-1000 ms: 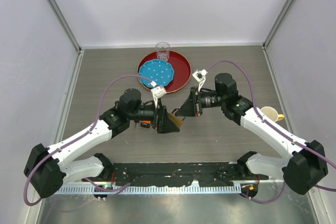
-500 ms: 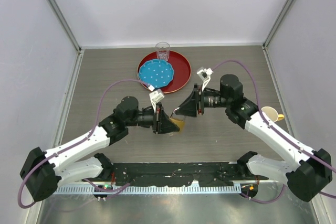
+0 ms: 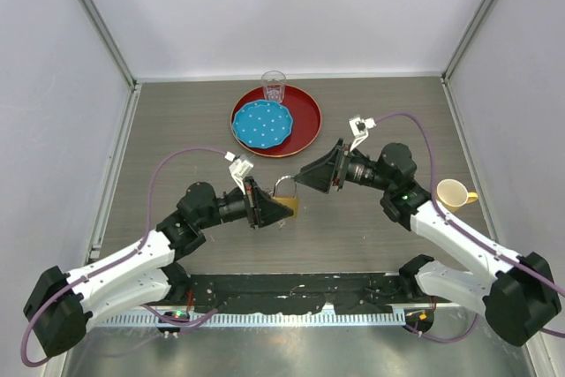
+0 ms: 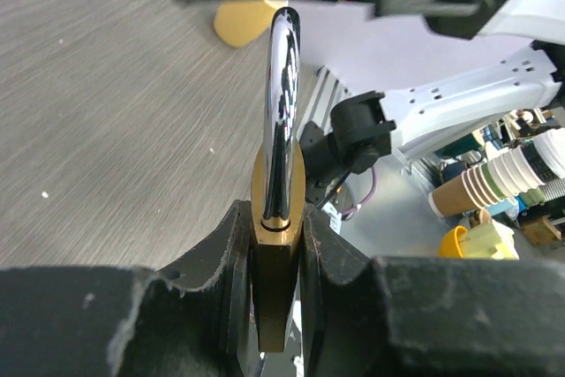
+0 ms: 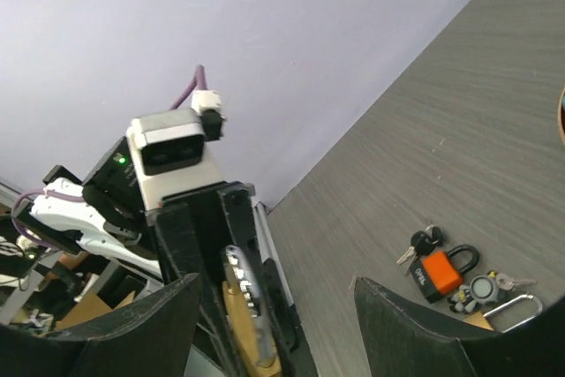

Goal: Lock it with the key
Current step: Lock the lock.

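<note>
The robot's right gripper needs to grab the brass padlock's silver shackle [image 3: 284,179] [image 5: 248,290] next. The left gripper can then hand over the padlock's body so that it can be laid on the tabletop.
My left gripper [image 3: 267,205] [image 4: 276,227] is shut on the body of a brass padlock [image 3: 289,204] [image 4: 275,253]. The padlock's silver shackle [image 4: 282,103] [image 5: 247,302] points away from the left wrist toward the right arm. Just off the shackle, my right gripper [image 3: 305,176] [image 5: 274,306] stands open with nothing between its fingers. In the right wrist view, small keys [image 5: 422,243] lie on the table beside an orange padlock [image 5: 439,268]. No key shows in the brass padlock.
A red tray [image 3: 305,116] at the back holds a blue plate [image 3: 261,124] and a clear glass [image 3: 274,86]. A yellow cup [image 3: 452,192] stands at the right. A silver padlock with more keys [image 5: 499,297] lies by the orange one.
The left gripper has shut on the brass padlock and drawn back toward its base. The right gripper has opened, let go of the padlock and backed off to the right.
</note>
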Robot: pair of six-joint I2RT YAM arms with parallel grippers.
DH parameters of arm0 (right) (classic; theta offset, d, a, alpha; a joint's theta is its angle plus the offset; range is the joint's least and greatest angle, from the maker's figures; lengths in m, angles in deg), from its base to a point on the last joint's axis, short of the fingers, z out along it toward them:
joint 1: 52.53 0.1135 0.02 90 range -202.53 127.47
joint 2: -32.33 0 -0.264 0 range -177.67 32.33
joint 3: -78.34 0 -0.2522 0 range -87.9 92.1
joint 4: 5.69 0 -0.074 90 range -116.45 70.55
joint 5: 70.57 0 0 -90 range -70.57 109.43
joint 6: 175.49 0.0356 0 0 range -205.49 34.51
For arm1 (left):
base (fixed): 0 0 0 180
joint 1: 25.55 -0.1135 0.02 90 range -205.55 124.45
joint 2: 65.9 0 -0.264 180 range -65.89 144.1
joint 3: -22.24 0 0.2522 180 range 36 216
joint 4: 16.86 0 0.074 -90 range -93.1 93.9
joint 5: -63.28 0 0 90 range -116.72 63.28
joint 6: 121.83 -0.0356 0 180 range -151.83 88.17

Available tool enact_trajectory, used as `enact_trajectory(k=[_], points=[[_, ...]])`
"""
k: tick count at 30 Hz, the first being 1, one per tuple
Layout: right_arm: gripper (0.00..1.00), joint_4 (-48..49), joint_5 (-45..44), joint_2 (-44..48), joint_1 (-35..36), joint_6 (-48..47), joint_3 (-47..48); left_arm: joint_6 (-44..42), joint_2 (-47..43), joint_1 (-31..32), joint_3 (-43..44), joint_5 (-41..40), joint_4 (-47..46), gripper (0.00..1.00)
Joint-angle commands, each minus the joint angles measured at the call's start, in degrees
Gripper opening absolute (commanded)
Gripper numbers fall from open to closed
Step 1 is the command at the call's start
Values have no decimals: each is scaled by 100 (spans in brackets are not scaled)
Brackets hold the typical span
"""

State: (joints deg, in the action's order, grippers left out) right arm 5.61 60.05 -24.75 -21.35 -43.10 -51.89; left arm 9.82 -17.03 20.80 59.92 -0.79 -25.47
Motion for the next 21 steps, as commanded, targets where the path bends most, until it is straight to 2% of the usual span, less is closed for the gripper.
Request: enact_trajectory(k=[1, 7, 13, 16, 17, 20, 21], points=[[75, 904, 104, -286, 213, 358, 46, 177, -79, 50, 236, 8, -1445, 0], [73, 1097, -98, -435, 591, 331, 187, 212, 229, 155, 332, 26, -1638, 0], [60, 1335, -98, -708, 863, 428, 284, 203, 335, 234, 368, -27, -1770, 0], [48, 1370, -168, -761, 934, 445, 240, 221, 282, 252, 368, -71, -1850, 0], [36, 1440, -169, -761, 943, 472, 222, 221, 264, 261, 376, -80, -1859, 0], [18, 1493, -186, -743, 943, 524, 170, 203, 194, 270, 341, -150, -1911, 0], [16, 1493, -204, -735, 951, 525, 152, 203, 177, 270, 324, -185, -1920, 0]])
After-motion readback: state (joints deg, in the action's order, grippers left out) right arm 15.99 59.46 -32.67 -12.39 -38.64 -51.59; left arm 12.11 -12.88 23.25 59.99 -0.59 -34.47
